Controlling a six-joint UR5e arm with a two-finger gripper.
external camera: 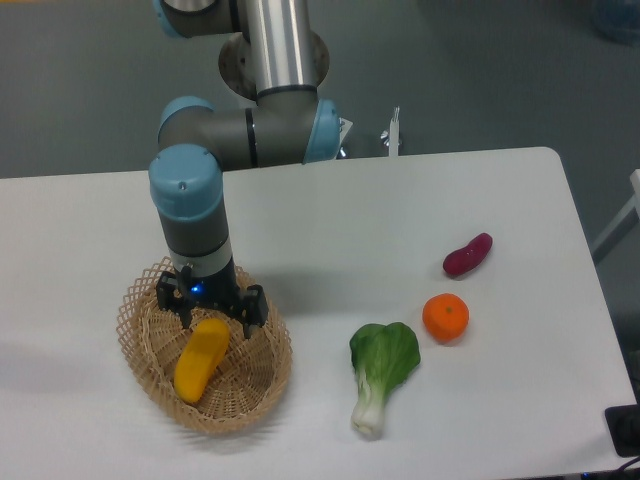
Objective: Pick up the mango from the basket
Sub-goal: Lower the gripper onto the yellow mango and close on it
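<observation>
I should next grab the mango by its end near the basket's middle (211,332). Then I can lift it out of the wicker basket.
The mango (199,362) is an elongated yellow-orange fruit lying tilted inside the tan wicker basket (140,352) at the table's front left. My gripper (213,318) hangs open over the basket, its two dark fingers spread either side of the mango's upper end. The fingers are just above the fruit and hold nothing. Part of the mango's top end is covered by the gripper body.
On the white table, a green bok choy (381,372) lies right of the basket. A round orange (445,317) and a purple sweet potato (467,254) sit further right. The table's front edge runs close below the basket.
</observation>
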